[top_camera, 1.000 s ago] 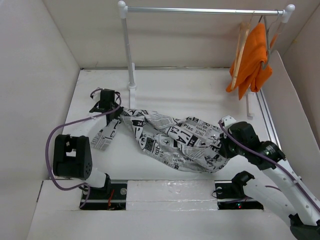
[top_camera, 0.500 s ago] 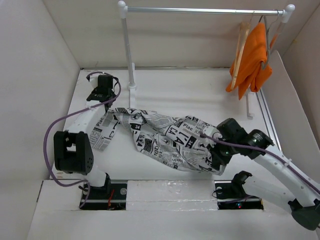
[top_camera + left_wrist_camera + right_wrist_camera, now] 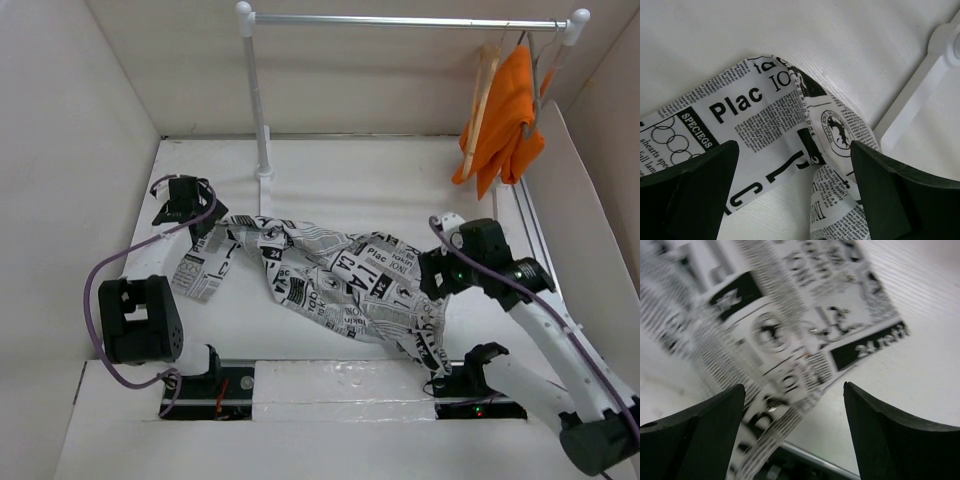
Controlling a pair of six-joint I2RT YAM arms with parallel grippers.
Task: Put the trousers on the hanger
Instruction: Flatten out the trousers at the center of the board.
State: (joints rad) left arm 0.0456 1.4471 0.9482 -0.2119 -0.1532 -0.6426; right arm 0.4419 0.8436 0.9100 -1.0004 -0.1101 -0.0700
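My right gripper grabs the trousers [image 3: 330, 280] next by the edge of the trousers' end under it, opposite my left gripper. Then I stretch them straight for the hanger.
The trousers [image 3: 330, 280], white with black newspaper print, lie crumpled across the table from left to right. One end [image 3: 765, 115] lies under my left gripper [image 3: 795, 195], which stands open above it with nothing held. My right gripper [image 3: 795, 430] is open too, hovering over the other end [image 3: 770, 330], which is blurred. In the top view the left gripper [image 3: 200, 218] is at the trousers' far left tip and the right gripper [image 3: 437, 275] at their right end. The tan wooden hanger [image 3: 483, 90] hangs on the rail at the back right.
A white clothes rail [image 3: 400, 20] on a post [image 3: 258, 100] stands at the back; its foot [image 3: 920, 95] is just right of the left gripper. An orange garment [image 3: 505, 110] hangs beside the hanger. White walls close in the table on three sides.
Both grippers have opened and let go of the trousers. The left one drew back to the left, the right one lifted away, and the trousers' right end dropped toward the front edge.
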